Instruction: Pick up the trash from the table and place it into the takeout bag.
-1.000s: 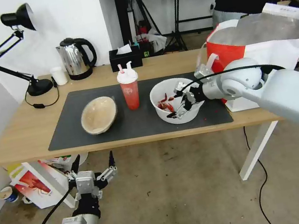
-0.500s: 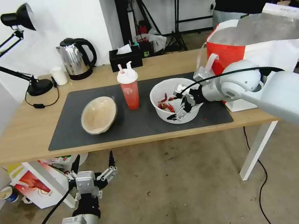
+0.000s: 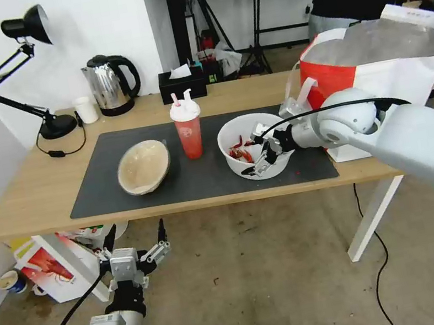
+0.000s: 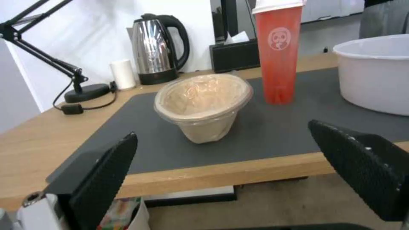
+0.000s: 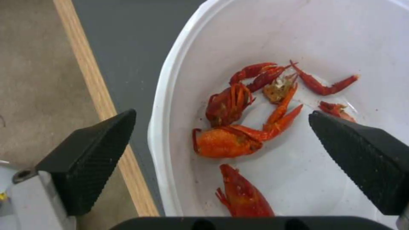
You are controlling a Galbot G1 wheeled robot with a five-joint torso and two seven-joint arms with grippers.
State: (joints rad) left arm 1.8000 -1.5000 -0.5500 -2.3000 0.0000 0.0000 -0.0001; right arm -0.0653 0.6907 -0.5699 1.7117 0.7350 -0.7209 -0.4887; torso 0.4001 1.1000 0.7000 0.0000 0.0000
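Observation:
The large white plastic bowl has to be tipped so the crayfish scraps go into the takeout bag point(image 3: 396, 69). My right gripper needs to grab the bowl by its rim point(image 3: 230, 167) next.
The large white bowl point(image 3: 233, 126) with red crayfish scraps point(image 5: 230, 140) sits on the right of the dark mat point(image 3: 203, 179). My right gripper point(image 3: 256, 154) is open astride the bowl's near rim point(image 5: 164, 105), with one finger point(image 5: 85, 159) outside over the mat and the other finger point(image 5: 362, 159) over the inside. The red cup point(image 3: 188, 134) with white lid and straws stands mid-mat. To its left, the beige paper bowl point(image 3: 143, 167) lies tilted. The takeout bag point(image 3: 396, 69) stands open at the table's right end. My left gripper point(image 3: 135, 230) hangs open below the table's front edge point(image 3: 32, 228).
A black desk lamp point(image 3: 48, 125), steel kettle point(image 3: 111, 86), small white cup point(image 3: 86, 110) and black tissue box point(image 3: 182, 84) line the table's back edge. A red-and-white carton point(image 3: 51, 270) sits on the floor under the table's left end. Cables trail on the floor at right.
My right gripper has edged slightly left and lower over the white bowl's rim. The left arm and the table items have not moved.

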